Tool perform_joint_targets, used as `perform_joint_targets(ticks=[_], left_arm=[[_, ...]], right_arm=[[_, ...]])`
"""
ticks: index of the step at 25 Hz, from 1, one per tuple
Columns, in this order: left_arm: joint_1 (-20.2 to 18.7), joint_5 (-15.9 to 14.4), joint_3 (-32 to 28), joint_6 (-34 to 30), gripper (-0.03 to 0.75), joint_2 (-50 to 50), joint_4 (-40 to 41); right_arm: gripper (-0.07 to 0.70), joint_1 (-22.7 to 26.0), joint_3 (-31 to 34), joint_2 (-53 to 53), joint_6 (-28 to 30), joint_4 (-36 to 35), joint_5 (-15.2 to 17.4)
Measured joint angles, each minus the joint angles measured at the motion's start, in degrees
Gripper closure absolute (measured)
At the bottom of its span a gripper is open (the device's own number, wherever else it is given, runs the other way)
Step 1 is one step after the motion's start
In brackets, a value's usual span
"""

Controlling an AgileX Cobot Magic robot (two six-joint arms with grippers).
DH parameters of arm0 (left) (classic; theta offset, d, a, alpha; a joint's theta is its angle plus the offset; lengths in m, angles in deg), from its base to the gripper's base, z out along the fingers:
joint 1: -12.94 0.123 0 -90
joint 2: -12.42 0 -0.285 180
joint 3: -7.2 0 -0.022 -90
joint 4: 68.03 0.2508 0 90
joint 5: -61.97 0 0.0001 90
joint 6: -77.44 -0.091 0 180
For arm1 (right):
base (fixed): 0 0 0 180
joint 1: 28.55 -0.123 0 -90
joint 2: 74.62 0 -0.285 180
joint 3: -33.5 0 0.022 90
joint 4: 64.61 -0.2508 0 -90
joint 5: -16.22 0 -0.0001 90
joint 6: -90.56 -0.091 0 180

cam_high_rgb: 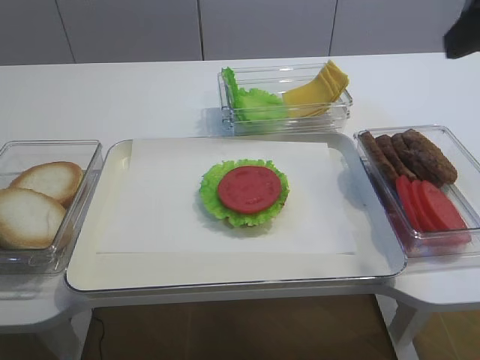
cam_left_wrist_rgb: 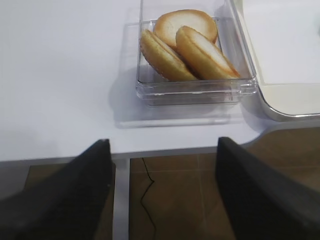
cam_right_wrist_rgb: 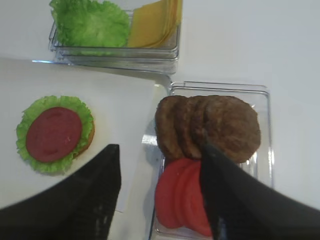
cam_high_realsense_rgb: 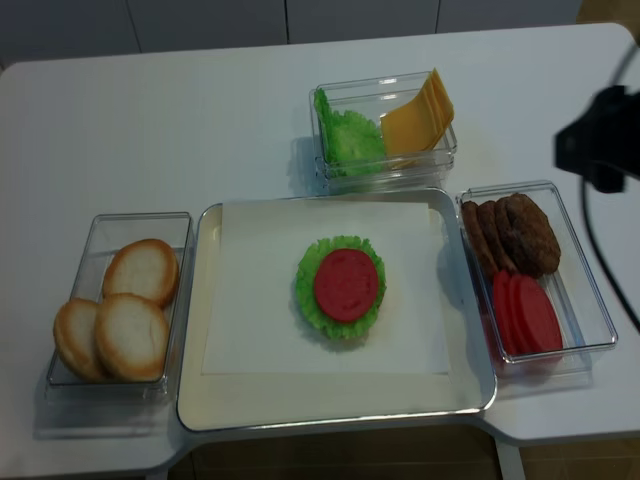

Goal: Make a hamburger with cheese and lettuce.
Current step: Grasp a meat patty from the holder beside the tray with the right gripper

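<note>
The patty's round side spreads wide. My right gripper should next grab the patty across its thin upper edge (cam_high_realsense_rgb: 507,222), where it is narrow enough.
The hamburger (cam_high_rgb: 247,191) is a lettuce-rimmed stack topped by a red tomato disc, on white paper in the middle of the tray; it also shows in the right wrist view (cam_right_wrist_rgb: 54,134). Cheese slices (cam_high_rgb: 319,90) and loose lettuce (cam_high_rgb: 251,101) share a clear box behind the tray. My right gripper (cam_right_wrist_rgb: 160,147) is open and empty, high above the left edge of the patty and tomato box. Its dark arm (cam_high_realsense_rgb: 600,140) shows at the right. My left gripper (cam_left_wrist_rgb: 162,142) is open and empty, over the table's front edge near the bun box.
A clear box at the right holds brown patties (cam_high_rgb: 409,154) and tomato slices (cam_high_rgb: 431,206). A clear box at the left holds pale bun halves (cam_high_rgb: 37,199). The metal-rimmed tray (cam_high_rgb: 225,283) lies between them. Brown floor shows past the table's front edge.
</note>
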Motion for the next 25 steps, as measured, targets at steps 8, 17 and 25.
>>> perform_joint_targets(ticks=[8, 17, 25], left_arm=[[0.00, 0.00, 0.00, 0.00, 0.239, 0.00, 0.00], [0.00, 0.00, 0.00, 0.00, 0.239, 0.00, 0.00], [0.00, 0.00, 0.00, 0.00, 0.239, 0.00, 0.00]], right_arm=[[0.244, -11.25, -6.90, -16.46, -11.61, 14.56, 0.01], [0.244, -12.94, -12.34, -29.88, -12.72, 18.37, 3.05], [0.244, -13.39, -12.52, -34.99, -13.89, 21.90, 4.01]])
